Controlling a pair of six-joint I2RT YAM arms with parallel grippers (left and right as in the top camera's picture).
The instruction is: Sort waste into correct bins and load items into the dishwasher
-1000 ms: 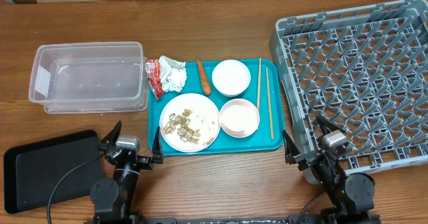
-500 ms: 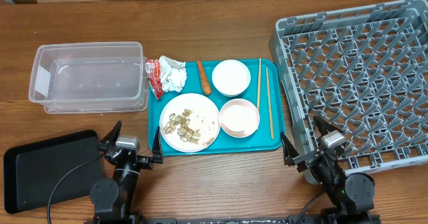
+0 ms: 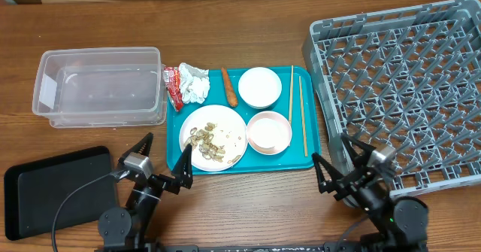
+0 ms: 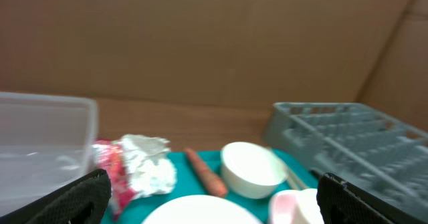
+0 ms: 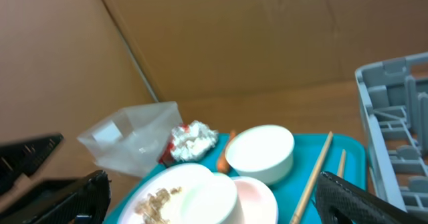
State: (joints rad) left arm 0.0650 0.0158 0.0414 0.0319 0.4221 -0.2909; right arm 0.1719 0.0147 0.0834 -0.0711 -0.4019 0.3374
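The cup's base needs to stay free for the handover to the right gripper, so the left gripper should next grab the small white cup at its rim (image 3: 252,135) (image 4: 301,194).
On the teal tray (image 3: 310,160) lie a crumpled white tissue (image 3: 194,83), a red-and-white wrapper (image 3: 173,86), an orange carrot piece (image 3: 228,86), a white bowl (image 3: 260,86), a small white cup (image 3: 269,132), two chopsticks (image 3: 291,94) and a white plate (image 3: 225,124) bearing beige shell scraps (image 3: 207,143). The clear tub (image 3: 100,86) stands left of the tray and the black tray (image 3: 56,188) at the front left. The grey dish rack (image 3: 406,86) is at the right. My left gripper (image 3: 164,162) (image 4: 214,196) and right gripper (image 3: 336,159) (image 5: 217,197) are open and empty at the tray's front corners.
A brown cardboard wall (image 4: 200,43) backs the table. The rack's near-left corner (image 3: 342,195) sits right beside my right arm. Bare wood (image 3: 240,207) lies between the two arm bases.
Both grippers have tilted and swung a little toward the tray's front edge. Nothing on the tray or in the bins has moved.
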